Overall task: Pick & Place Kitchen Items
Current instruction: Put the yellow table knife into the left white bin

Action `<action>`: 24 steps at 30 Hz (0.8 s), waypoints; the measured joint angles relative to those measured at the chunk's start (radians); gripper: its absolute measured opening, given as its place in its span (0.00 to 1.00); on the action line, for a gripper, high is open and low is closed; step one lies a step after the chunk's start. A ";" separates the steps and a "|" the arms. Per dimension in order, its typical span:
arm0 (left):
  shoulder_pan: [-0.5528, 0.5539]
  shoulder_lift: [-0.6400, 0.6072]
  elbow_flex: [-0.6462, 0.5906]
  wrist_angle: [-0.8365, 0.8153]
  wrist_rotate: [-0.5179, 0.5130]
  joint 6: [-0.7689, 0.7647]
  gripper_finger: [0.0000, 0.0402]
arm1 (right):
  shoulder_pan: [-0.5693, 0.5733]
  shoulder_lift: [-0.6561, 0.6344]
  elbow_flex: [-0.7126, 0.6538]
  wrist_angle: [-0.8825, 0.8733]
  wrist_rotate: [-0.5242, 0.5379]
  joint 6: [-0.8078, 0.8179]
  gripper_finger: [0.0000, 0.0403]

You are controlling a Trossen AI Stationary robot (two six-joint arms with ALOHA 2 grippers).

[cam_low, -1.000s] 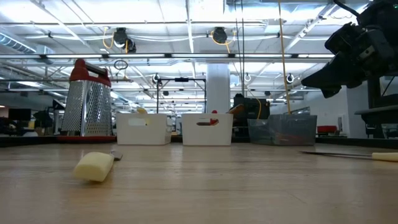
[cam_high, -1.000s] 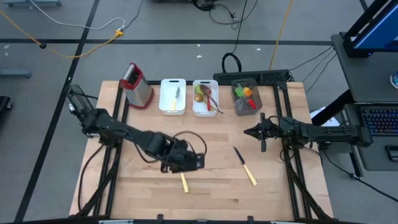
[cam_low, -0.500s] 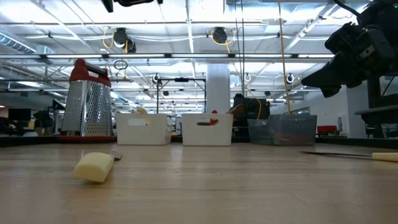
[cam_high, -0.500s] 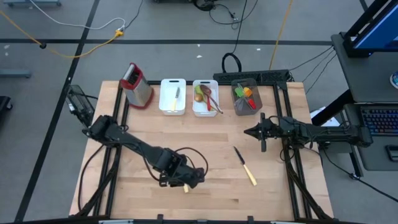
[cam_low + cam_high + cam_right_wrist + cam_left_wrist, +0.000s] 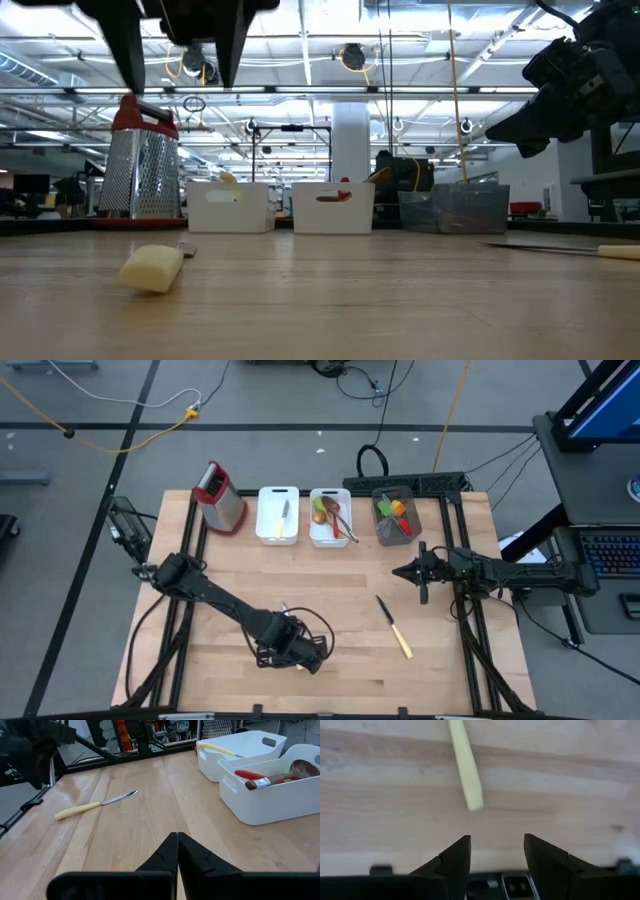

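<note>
Next, my left gripper grabs the knife by its cream handle (image 5: pixel 468 775) to place it in the white tray.
A cream-handled knife (image 5: pixel 465 765) lies flat on the wooden table near the front edge; its handle end (image 5: pixel 152 268) also shows in the low view. My left gripper (image 5: pixel 495 855) hangs open above it, pointing steeply down, with its fingers (image 5: pixel 130 45) well clear of the handle. In the high view this gripper (image 5: pixel 292 650) covers most of that knife. A second cream-handled knife (image 5: pixel 392 625) lies flat right of centre, also seen in the low view (image 5: pixel 95 805). My right gripper (image 5: pixel 177 850) waits shut at the table's right side (image 5: pixel 398 572).
Along the far edge stand a red-topped box grater (image 5: pixel 220 497), a white tray (image 5: pixel 278 515) holding a knife, a white tray (image 5: pixel 330 517) with spoons, and a grey tray (image 5: pixel 395 518) with green, orange and red utensils. Bare wood lies between the two knives.
My left gripper has moved toward the table's near edge and down, tipping more steeply downward, and now stands over the near knife's handle. Its fingers have come into the low view from above. The knife has not moved.
</note>
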 joint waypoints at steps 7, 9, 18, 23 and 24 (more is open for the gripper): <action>0.011 0.053 0.000 -0.016 -0.010 0.001 0.46 | 0.000 0.000 0.000 -0.006 0.000 0.000 0.00; 0.015 0.077 0.000 -0.026 -0.003 -0.002 0.46 | 0.000 0.000 0.000 -0.006 0.000 0.000 0.00; 0.027 0.123 -0.002 -0.149 -0.038 0.002 0.46 | 0.000 0.000 0.000 -0.006 0.000 0.000 0.00; 0.041 0.119 -0.002 -0.160 -0.061 0.024 0.46 | 0.000 0.000 0.000 -0.006 0.000 0.000 0.00; 0.045 0.119 -0.003 -0.157 -0.060 0.032 0.46 | 0.000 0.000 0.000 -0.007 0.000 0.000 0.00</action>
